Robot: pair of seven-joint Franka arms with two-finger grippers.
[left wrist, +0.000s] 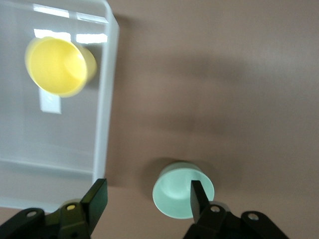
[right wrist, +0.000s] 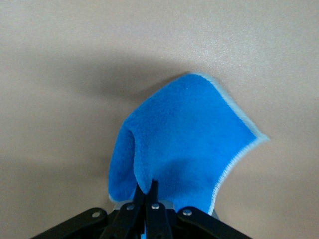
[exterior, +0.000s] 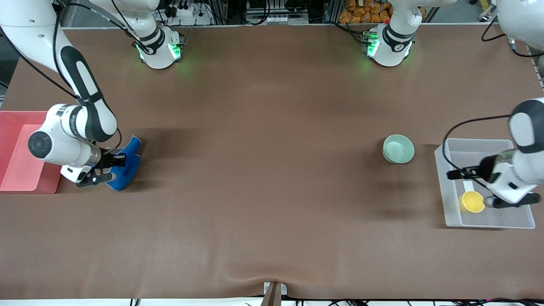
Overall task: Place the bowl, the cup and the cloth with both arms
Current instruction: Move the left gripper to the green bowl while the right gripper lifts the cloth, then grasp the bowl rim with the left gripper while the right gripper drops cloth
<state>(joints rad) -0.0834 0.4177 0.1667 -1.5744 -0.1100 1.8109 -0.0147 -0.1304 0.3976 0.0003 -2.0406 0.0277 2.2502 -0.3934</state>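
Observation:
The bowl's round opening point(exterior: 398, 148) is too wide for my fingers to span. My left gripper should next grab the bowl by its thin rim point(exterior: 413, 151).
The blue cloth point(exterior: 125, 163) hangs from my right gripper point(exterior: 106, 170), which is shut on a fold of it just above the table beside the red tray. In the right wrist view the cloth point(right wrist: 184, 139) droops from the shut gripper point(right wrist: 148, 191), its pale edge showing. The mint-green bowl point(exterior: 398, 148) stands on the table beside the clear bin point(exterior: 484, 146). The yellow cup point(exterior: 473, 201) stands inside that bin. My left gripper point(exterior: 508, 200) is open and empty above the bin. In the left wrist view its gripper point(left wrist: 148, 199) frames the bowl point(left wrist: 172, 191); the cup point(left wrist: 59, 65) sits in the bin point(left wrist: 102, 124).
A red tray point(exterior: 21, 153) lies at the right arm's end of the table, with the right arm's wrist over its edge. The brown mat point(exterior: 263, 178) covers the whole table between tray and bin.

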